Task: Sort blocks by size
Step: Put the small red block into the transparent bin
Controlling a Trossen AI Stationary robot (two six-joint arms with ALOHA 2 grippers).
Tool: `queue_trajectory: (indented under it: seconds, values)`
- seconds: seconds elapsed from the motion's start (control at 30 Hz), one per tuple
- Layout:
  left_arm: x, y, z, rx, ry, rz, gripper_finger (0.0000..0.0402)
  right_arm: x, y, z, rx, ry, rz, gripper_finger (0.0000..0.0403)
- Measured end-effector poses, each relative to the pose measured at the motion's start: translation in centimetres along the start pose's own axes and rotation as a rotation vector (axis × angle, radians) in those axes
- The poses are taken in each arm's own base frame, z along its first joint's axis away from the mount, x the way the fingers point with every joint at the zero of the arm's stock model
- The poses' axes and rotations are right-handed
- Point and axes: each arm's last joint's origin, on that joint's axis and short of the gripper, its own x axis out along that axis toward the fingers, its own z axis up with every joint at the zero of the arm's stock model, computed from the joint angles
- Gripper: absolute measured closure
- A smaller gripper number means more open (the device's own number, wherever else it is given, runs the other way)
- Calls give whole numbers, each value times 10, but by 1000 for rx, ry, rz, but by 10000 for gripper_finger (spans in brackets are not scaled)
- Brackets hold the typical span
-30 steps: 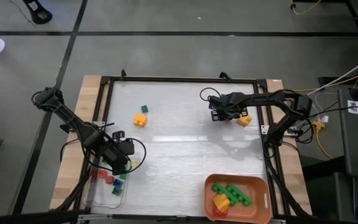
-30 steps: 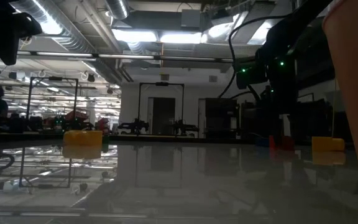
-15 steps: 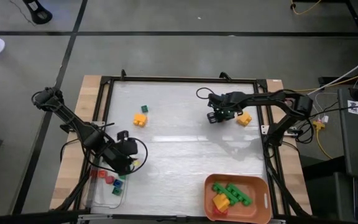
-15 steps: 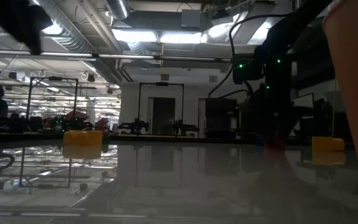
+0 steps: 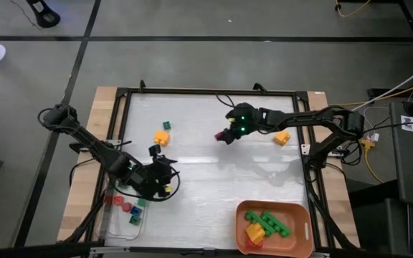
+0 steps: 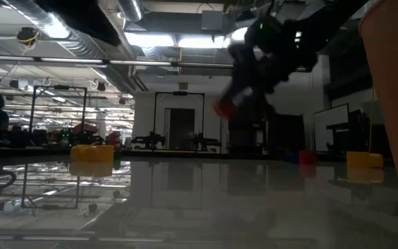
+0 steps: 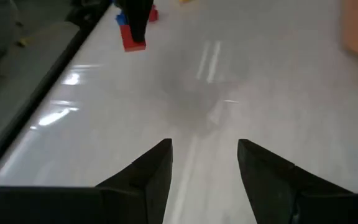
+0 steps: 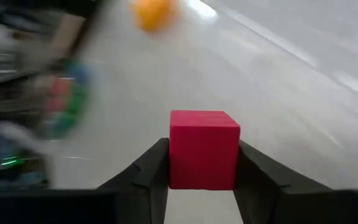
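The red cube (image 5: 220, 135) (image 8: 204, 148) is above the table, short of my left gripper's fingers. My right gripper needs to raise the cube about 11 cm and move it about 10 cm toward them before it lets go, or the cube would fall.
My right gripper (image 5: 228, 135) is shut on a small red cube (image 8: 204, 148) above the table's far middle; the cube also shows in the low view (image 6: 223, 108), well off the surface. My left gripper (image 5: 160, 176) is open and empty over the near left part of the table (image 7: 204, 155). A yellow block (image 5: 162, 137) and a small green block (image 5: 167, 125) rest on the table at the far left. Another yellow block (image 5: 282, 137) lies at the far right. A red and a blue block (image 6: 302, 158) sit beside it. My right gripper pinches the red cube by two opposite side faces (image 8: 174, 155) between its two fingers (image 8: 151, 177). The cube's front face stands a little ahead of the fingertips. The cube is lifted clear of the table.
An orange tray (image 5: 301, 233) at the near right holds long green bricks and a yellow one. A clear container (image 5: 113, 215) at the near left edge holds small red and green blocks. The table's middle lies bare between the two arms.
My right gripper has risen from beside the far-right yellow block and gone toward the table's left edge, carrying the red cube clear of the table. My left gripper has gone from the clear container toward the table's right edge.
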Motion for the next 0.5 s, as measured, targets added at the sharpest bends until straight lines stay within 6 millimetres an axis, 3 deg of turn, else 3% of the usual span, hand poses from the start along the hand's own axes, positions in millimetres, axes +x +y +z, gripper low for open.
queue_trajectory:
  seconds: [0.23, 0.5]
  values:
    - [38, -5, 10, 110, -41, 79, 233, 6, 44, -3, -155, -131, 258, 266]
    - [63, 11, 34, 159, -141, 151, 233, 10, 65, -20, -204, -117, 321, 265]
